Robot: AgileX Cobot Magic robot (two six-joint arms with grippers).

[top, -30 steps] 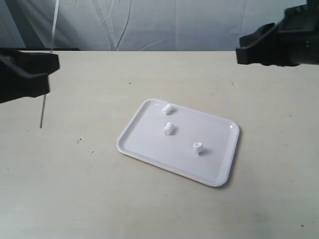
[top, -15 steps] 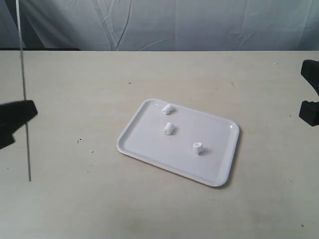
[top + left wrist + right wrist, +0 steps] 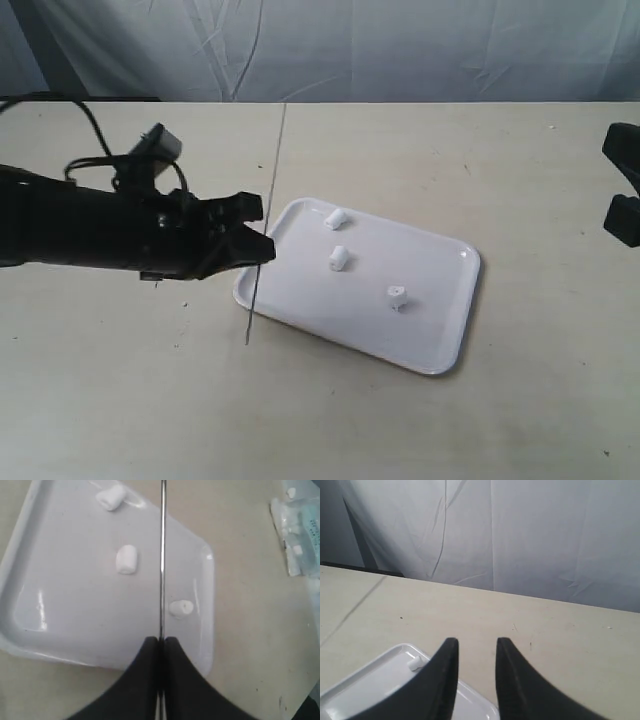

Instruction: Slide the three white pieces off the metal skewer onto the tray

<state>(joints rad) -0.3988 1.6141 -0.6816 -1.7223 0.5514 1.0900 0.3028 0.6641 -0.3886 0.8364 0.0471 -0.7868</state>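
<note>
The skewer's near end [image 3: 248, 338] sticks out past the tray's near rim [image 3: 280, 318], so the skewer comes down onto the tray next, before my left gripper releases it.
Three white pieces [image 3: 336, 218] [image 3: 339, 258] [image 3: 397, 296] lie loose on the white tray [image 3: 440, 340], none on the skewer. My left gripper [image 3: 262, 230] hangs over the tray's left edge, shut on the thin metal skewer [image 3: 268, 210], which runs bare from the table's back to just in front of the tray. In the left wrist view the skewer [image 3: 162, 555] crosses above the tray [image 3: 50, 630] between the pieces [image 3: 126, 559] [image 3: 181, 608] [image 3: 111, 496], gripper [image 3: 161, 640] pinching it. My right gripper [image 3: 474, 642] is open and empty, at the exterior view's right edge [image 3: 625, 195].
A clear plastic packet [image 3: 300, 535] lies on the table beyond the tray's far end in the left wrist view. A grey cloth backdrop [image 3: 400, 45] hangs behind the beige table [image 3: 300, 410].
My left arm has swung in from the left edge to the tray's left side, carrying the skewer with it. The right gripper stays at the right edge.
</note>
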